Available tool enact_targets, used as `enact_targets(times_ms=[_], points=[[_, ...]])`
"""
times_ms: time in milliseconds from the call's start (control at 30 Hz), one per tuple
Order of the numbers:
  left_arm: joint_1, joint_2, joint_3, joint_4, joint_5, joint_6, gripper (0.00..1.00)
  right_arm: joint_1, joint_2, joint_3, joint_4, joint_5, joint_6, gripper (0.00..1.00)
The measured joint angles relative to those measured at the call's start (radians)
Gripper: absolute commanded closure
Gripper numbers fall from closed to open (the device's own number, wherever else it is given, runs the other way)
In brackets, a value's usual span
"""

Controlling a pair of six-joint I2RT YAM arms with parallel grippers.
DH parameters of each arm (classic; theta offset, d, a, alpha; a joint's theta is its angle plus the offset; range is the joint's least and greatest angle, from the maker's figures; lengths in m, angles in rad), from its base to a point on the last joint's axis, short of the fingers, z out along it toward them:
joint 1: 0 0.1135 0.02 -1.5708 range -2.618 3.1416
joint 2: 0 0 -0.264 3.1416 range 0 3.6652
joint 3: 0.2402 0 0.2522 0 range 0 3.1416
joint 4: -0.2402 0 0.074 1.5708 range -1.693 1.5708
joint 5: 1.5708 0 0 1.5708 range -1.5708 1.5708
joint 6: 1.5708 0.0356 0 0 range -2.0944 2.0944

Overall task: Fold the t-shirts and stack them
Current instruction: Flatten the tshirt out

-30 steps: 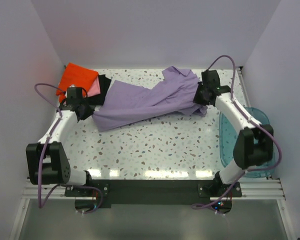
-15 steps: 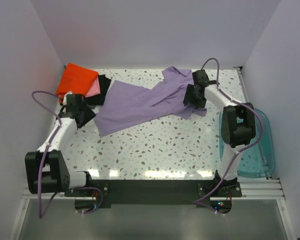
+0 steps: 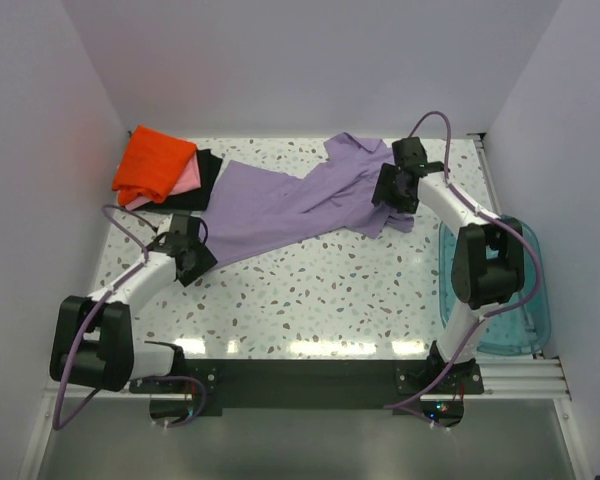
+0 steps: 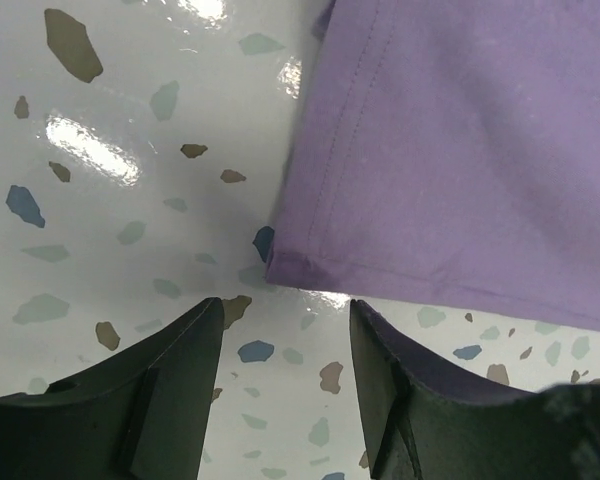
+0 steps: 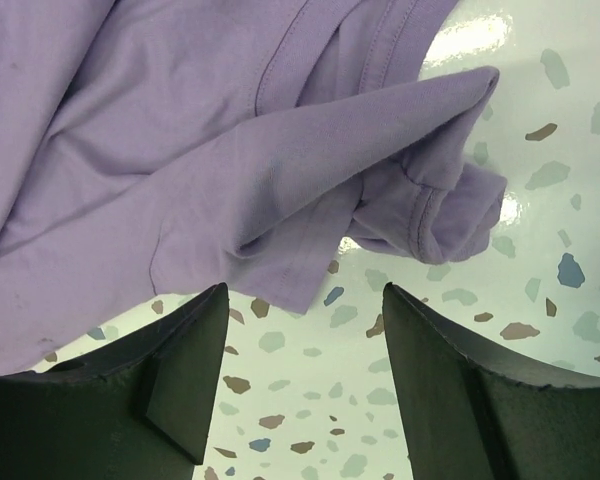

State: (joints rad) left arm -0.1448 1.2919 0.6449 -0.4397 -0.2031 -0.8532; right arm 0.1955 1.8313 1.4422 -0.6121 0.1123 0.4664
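Note:
My left gripper picks up the lavender t-shirt point(image 3: 280, 205) by its near hemmed corner point(image 3: 214, 267) next, to hold that end of the t-shirt for spreading flat and folding.
The lavender t-shirt point(image 3: 280, 205) lies unfolded and rumpled, running diagonally across the table. My left gripper point(image 3: 200, 262) is open and empty just off its near-left corner. In the left wrist view that hemmed corner point(image 4: 290, 262) sits just ahead of the gap between my left gripper's fingers point(image 4: 285, 310). My right gripper point(image 3: 384, 200) is open and empty over the shirt's bunched right end. In the right wrist view a sleeve and folds point(image 5: 280, 170) lie ahead of my right gripper point(image 5: 305, 300). The folded orange point(image 3: 155, 163), pink point(image 3: 188, 181) and black point(image 3: 208, 178) shirts are stacked at the back left.
A translucent teal bin point(image 3: 525, 300) stands on the table's front right part, beside the right arm. White walls close in the left, back and right. Speckled tabletop point(image 3: 320, 290) shows between the shirt and the arm bases.
My left gripper has moved from beside the folded stack toward the near side, to the lavender shirt's near-left corner. My right gripper shifted slightly left over the shirt's right end.

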Motion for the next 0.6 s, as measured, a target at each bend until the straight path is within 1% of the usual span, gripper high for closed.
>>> enact_targets(times_ms=[200,300,467,500,567,600], points=[[-0.009,0.057,0.010,-0.002,-0.061,-0.045,0.42,0.000,0.000,-0.010,0.005,-0.002,0.000,0.34],[-0.009,0.093,0.021,0.005,-0.074,-0.051,0.47,0.000,0.000,-0.010,0.008,-0.003,0.000,0.34],[-0.009,0.159,0.066,0.043,-0.076,-0.049,0.60,0.000,0.000,-0.010,0.013,-0.004,0.000,0.34],[-0.009,0.163,0.066,0.052,-0.076,-0.046,0.67,0.000,0.000,-0.010,0.014,-0.004,0.000,0.34],[-0.009,0.168,0.066,0.061,-0.078,-0.045,0.73,0.000,0.000,-0.010,0.015,-0.004,0.000,0.34],[-0.009,0.170,0.067,0.065,-0.078,-0.045,0.80,0.000,0.000,-0.010,0.016,-0.004,0.000,0.34]])
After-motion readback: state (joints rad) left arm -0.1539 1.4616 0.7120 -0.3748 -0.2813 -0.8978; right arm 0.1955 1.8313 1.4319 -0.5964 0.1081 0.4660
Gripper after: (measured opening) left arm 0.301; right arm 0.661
